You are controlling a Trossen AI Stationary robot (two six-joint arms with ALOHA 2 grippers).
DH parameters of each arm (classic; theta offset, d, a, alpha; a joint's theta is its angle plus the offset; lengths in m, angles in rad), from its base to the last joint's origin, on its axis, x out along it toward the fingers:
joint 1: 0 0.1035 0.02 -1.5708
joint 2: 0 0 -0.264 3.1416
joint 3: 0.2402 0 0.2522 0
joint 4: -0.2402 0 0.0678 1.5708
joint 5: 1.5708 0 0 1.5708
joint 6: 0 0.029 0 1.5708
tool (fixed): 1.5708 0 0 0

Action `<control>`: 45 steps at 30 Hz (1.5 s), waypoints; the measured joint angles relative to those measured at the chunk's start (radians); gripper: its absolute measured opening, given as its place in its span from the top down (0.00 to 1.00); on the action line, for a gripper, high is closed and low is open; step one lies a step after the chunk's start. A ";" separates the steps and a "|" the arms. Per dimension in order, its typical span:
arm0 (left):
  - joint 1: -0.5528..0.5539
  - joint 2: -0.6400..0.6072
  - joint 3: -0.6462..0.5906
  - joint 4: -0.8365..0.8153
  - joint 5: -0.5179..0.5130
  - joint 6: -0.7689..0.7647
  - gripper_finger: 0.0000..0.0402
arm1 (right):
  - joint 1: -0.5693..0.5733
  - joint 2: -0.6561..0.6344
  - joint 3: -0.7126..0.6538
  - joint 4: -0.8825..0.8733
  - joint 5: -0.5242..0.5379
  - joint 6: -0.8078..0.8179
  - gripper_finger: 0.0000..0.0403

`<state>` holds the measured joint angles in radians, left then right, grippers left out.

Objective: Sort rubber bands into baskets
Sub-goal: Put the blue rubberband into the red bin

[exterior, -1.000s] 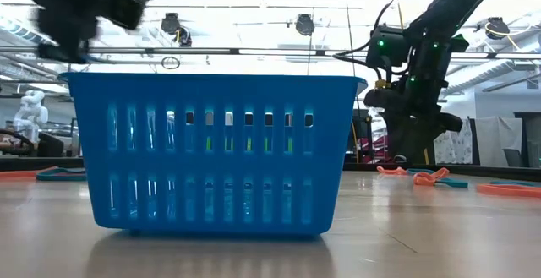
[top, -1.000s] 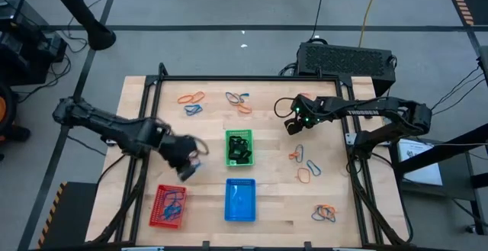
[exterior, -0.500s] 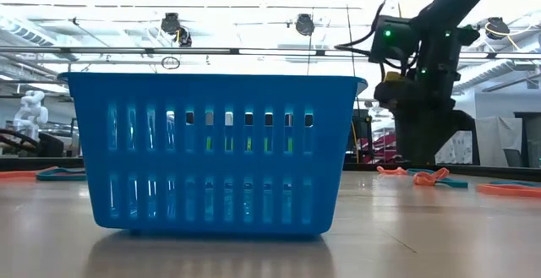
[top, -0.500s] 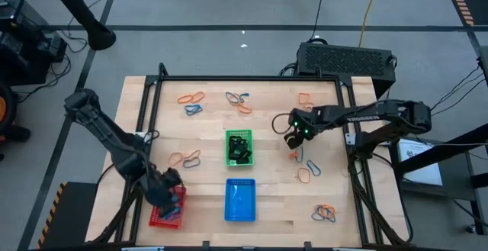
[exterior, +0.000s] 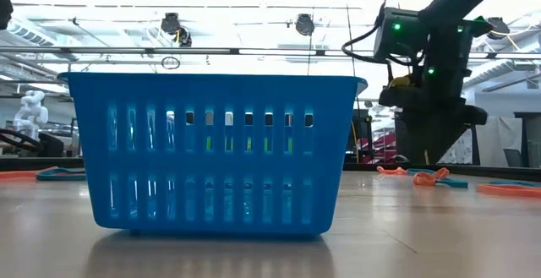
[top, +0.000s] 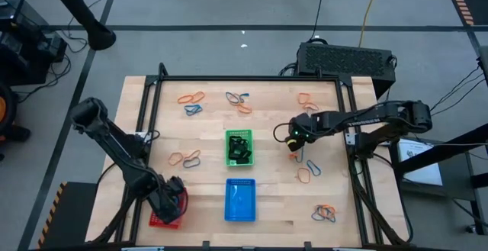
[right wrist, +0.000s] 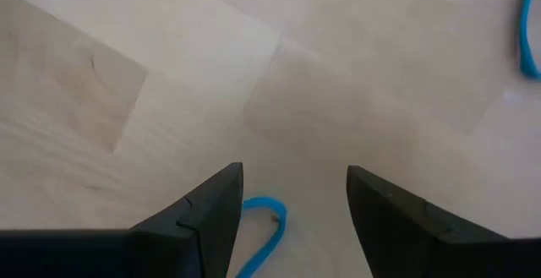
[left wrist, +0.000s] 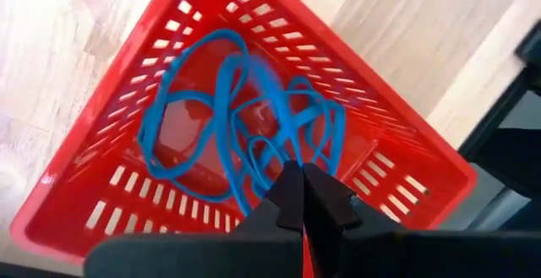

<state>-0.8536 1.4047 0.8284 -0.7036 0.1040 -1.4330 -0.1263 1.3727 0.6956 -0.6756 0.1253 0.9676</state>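
The blue rubber band's loop (top: 300, 155) is the part my right gripper needs to grab next. The blue rubber band should then be sorted into the red basket (top: 164, 218).
Three baskets stand on the table: green (top: 239, 148) with black rubber bands in it, blue (top: 240, 200) (exterior: 211, 151) and red (top: 166, 219) (left wrist: 101, 185). The red one holds several blue rubber bands (left wrist: 228, 109). My left gripper (top: 172, 199) (left wrist: 302, 185) hangs shut just above them. My right gripper (top: 293, 139) (right wrist: 296, 206) stands open over bare wood at the table's right. A blue rubber band (right wrist: 264, 223) lies on the table just inside one of its fingers, untouched. My left gripper pinches a strand of a blue rubber band (left wrist: 269, 170) at its fingertips. It comes from above, pointing down into the red basket. The rest of that band hangs from the fingertips above the other blue bands on the basket's floor.
Loose bands lie in clusters: orange and blue at the far side (top: 191, 102) (top: 239, 101) (top: 305, 98), a pair left of the green basket (top: 184, 158), some near my right gripper (top: 305, 171), more at the near right (top: 325, 213). A black frame borders the table.
My left gripper has swung from beside the green basket toward the table's near left corner and come down over the red basket, staying shut. My right gripper has shifted a little toward the near edge, still open.
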 joint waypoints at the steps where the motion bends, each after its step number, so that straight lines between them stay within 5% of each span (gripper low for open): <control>1: 0.000 0.006 0.000 0.001 0.000 0.000 1.00 | 0.010 0.000 0.000 -0.009 0.000 0.018 0.50; 9: 0.000 0.017 0.000 0.014 -0.016 0.006 1.00 | 0.098 0.000 0.000 -0.026 -0.018 0.164 0.50; 17: 0.000 0.017 0.000 0.003 -0.073 0.005 0.99 | 0.143 0.000 0.000 -0.025 0.075 0.244 0.50; 30: 0.001 0.016 0.000 -0.017 0.007 -0.022 0.68 | 0.166 0.106 0.000 0.048 0.019 0.252 0.51; 36: 0.007 0.015 -0.001 -0.020 0.087 0.054 0.61 | 0.182 0.139 0.002 0.045 0.012 0.270 0.63; 45: 0.070 -0.058 0.024 -0.004 0.044 0.165 0.60 | 0.199 0.136 0.001 0.061 0.057 0.217 0.98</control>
<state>-0.7831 1.3466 0.8528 -0.7077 0.1476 -1.2676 0.0727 1.5084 0.6964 -0.6150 0.1827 1.1843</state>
